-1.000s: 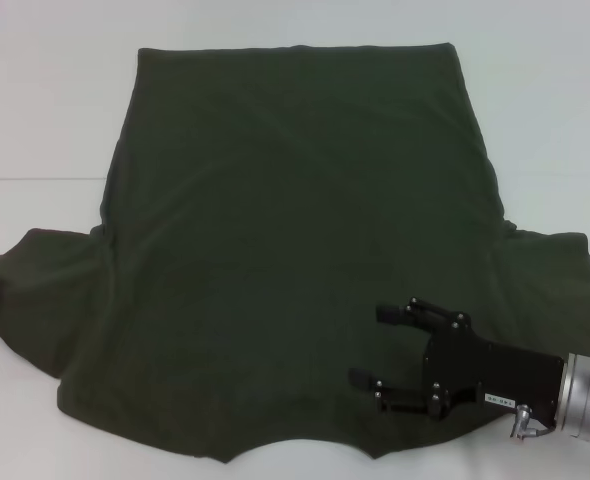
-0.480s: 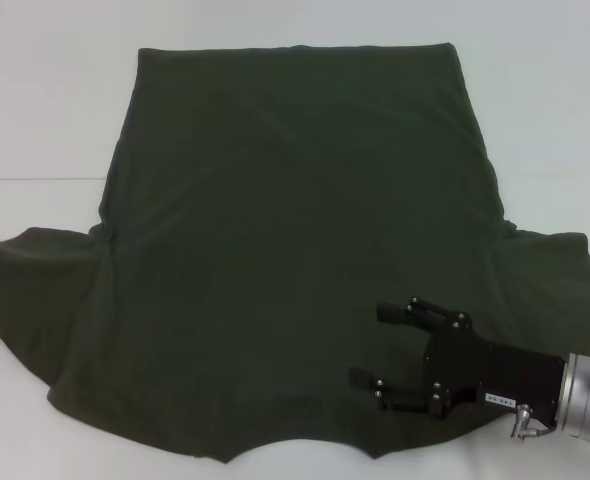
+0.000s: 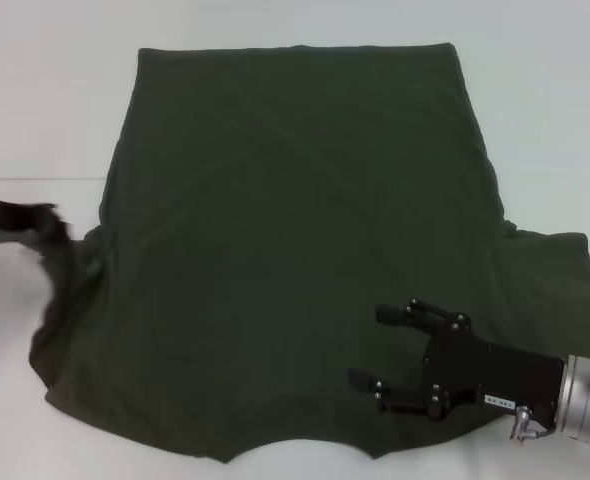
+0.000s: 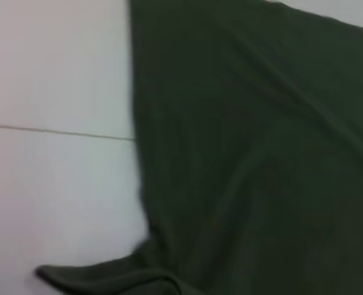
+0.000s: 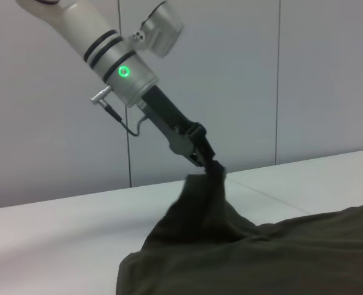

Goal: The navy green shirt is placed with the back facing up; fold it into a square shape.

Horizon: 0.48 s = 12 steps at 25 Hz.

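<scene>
The sleeve's end (image 3: pixel 59 268) hangs outside the shirt's side edge, so the robot's left gripper should keep holding the sleeve and first lower it about 10 cm and move it about 6 cm across, over the shirt's body (image 3: pixel 175 275). Only then will it be time to let go.
The dark olive green shirt (image 3: pixel 295 200) lies spread on the white table, far larger than the grippers. My left gripper (image 3: pixel 50 222) is at the shirt's left side, shut on the left sleeve and holding it raised off the table. The right wrist view shows that gripper (image 5: pixel 211 163) pinching the sleeve's peak, with the cloth (image 5: pixel 261 258) draping down from it. The left wrist view shows the shirt's edge (image 4: pixel 261 153) below it. My right gripper (image 3: pixel 367 346) is open and empty, hovering over the shirt's lower right part. The right sleeve (image 3: pixel 560 285) lies flat.
The white table (image 3: pixel 35 100) surrounds the shirt, with a thin seam line (image 3: pixel 35 180) running across it on the left. A pale wall (image 5: pixel 329 80) stands behind the table in the right wrist view.
My left gripper has come in from the left edge, lifting the left sleeve and drawing it toward the shirt's body. The right arm has not moved.
</scene>
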### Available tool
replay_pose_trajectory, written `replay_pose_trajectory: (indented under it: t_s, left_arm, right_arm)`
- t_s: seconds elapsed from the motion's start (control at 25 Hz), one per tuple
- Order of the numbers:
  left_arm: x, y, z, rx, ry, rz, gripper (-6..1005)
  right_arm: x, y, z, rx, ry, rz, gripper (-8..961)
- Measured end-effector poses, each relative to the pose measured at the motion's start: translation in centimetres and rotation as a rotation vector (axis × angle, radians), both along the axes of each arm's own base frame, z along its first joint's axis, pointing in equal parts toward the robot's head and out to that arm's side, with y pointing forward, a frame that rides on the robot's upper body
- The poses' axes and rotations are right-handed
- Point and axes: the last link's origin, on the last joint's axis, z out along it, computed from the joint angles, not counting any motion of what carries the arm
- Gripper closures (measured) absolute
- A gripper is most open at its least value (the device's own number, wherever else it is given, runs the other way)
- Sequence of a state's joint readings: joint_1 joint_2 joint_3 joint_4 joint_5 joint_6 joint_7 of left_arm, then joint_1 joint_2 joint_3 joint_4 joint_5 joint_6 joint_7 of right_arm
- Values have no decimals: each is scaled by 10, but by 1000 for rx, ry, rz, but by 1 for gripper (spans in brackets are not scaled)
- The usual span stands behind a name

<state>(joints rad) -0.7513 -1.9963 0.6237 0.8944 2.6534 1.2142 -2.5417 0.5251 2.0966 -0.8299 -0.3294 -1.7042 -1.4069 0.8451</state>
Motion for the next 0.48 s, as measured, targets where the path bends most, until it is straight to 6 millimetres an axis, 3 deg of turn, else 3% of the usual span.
replay_pose_trajectory:
  t_s: [0.2, 0.48]
  left_arm:
    - [31, -1, -41, -76, -18, -65, 987]
    - [46, -2, -74, -95, -25, -98, 982]
  right_arm:
    - [2, -2, 0, -1, 1, -6, 25]
    - [3, -3, 0, 1, 0, -8, 25]
